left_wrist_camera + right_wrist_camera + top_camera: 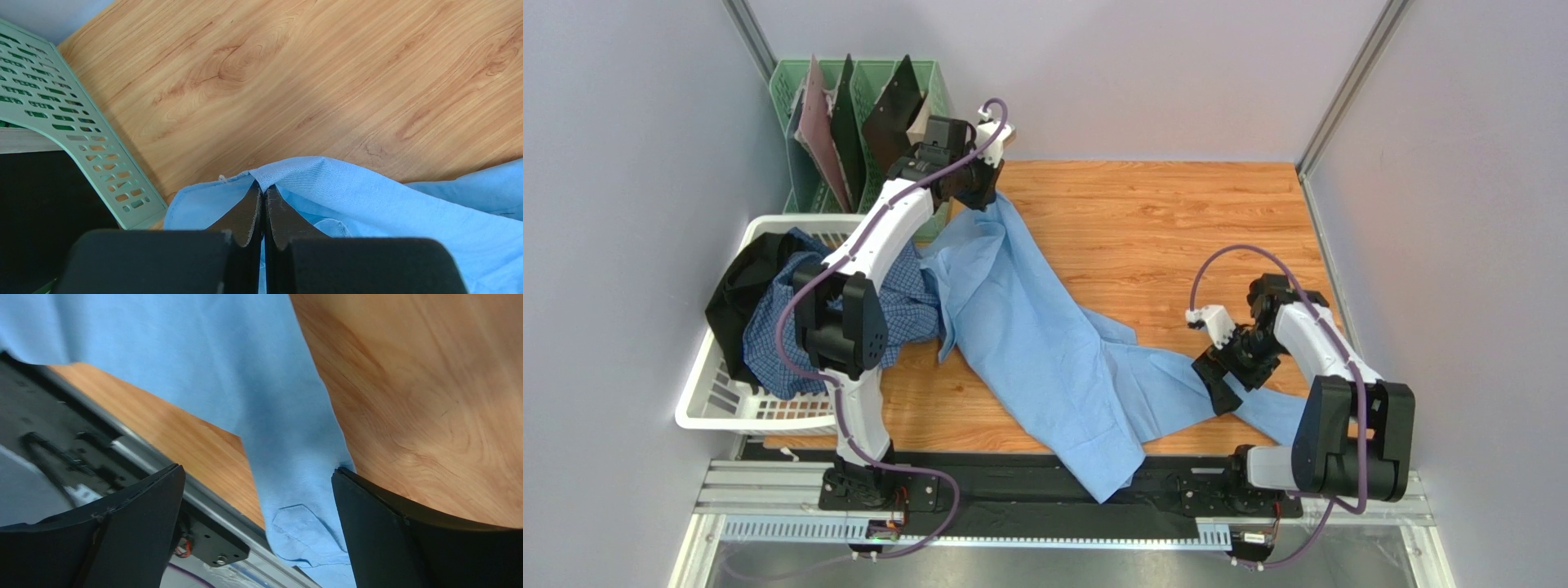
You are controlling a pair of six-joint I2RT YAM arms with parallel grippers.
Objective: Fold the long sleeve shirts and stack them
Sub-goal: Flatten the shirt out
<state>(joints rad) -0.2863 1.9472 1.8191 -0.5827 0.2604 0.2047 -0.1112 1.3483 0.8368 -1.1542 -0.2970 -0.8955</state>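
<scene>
Next, my right gripper grabs the light blue shirt (1051, 349) across its sleeve (1214, 388), opposite the left gripper's edge, to spread the shirt for folding.
The plain light blue shirt (1051, 349) lies spread and rumpled across the wooden table, from the back left to the near edge, one sleeve running toward the right arm. My left gripper (983, 192) is shut on a far edge of it (307, 174) at the back of the table, next to the green rack. My right gripper (1226, 382) is open over the sleeve (288, 435), one finger on each side of the cloth. The blue-and-white checked shirt (811, 325) lies bunched in the white basket at the left with a dark garment (744, 294).
A white laundry basket (719, 404) stands at the table's left edge. A green slotted rack (799, 92) with dark boards stands at the back left, and it also shows in the left wrist view (86, 141). A black rail (73, 447) runs along the near edge.
</scene>
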